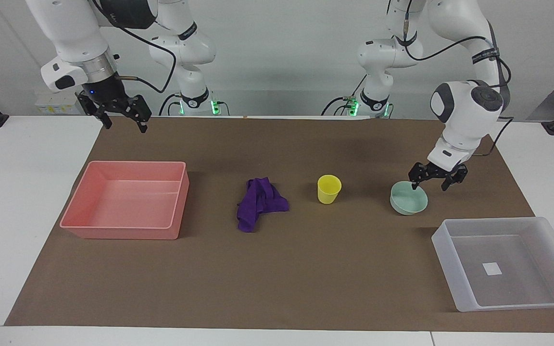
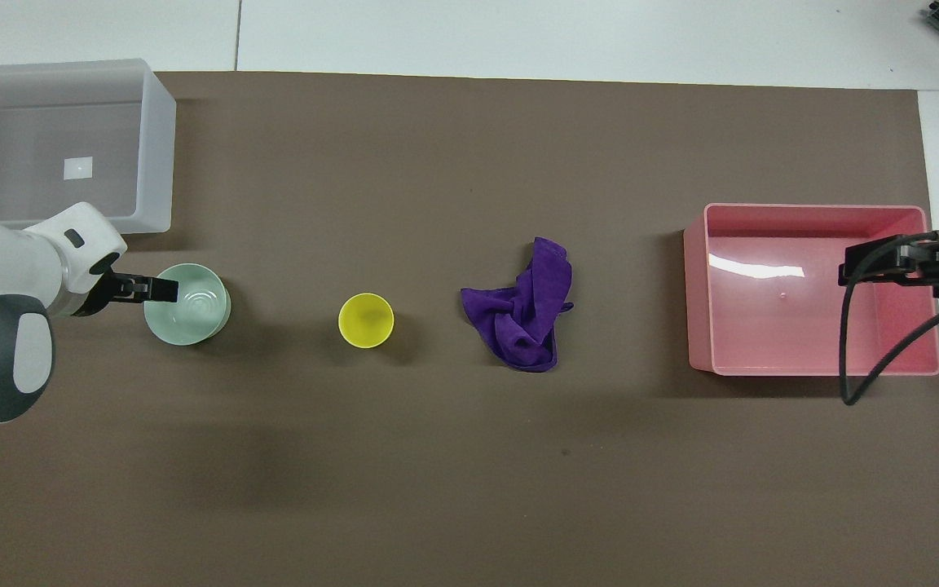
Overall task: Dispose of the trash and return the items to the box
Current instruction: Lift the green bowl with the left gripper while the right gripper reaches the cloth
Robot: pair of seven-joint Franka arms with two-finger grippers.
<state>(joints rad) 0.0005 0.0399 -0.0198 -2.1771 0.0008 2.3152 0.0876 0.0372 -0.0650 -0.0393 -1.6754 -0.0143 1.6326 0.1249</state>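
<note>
I will next use my left gripper to pick up the mint-green bowl by its rim (image 2: 174, 271), so that I can return the bowl to the translucent box (image 2: 70, 147).
The mint-green bowl (image 1: 408, 203) sits on the brown mat toward the left arm's end; it also shows in the overhead view (image 2: 192, 308). My left gripper (image 1: 429, 186) is open and low at the bowl, one finger over its inside and one outside its rim (image 2: 152, 287). The yellow cup (image 1: 329, 188) stands upright beside the bowl (image 2: 366, 320). The purple rag (image 1: 260, 204) lies crumpled beside the cup (image 2: 526, 310). The translucent box (image 1: 445, 262) is empty (image 2: 156, 155). My right gripper (image 1: 122, 120) is open and raised over the pink tray (image 2: 869, 265).
An empty pink tray (image 1: 123, 233) sits toward the right arm's end of the mat (image 2: 698, 285). The brown mat (image 1: 277, 278) covers most of the white table. A black cable (image 2: 861, 359) hangs from the right arm over the pink tray.
</note>
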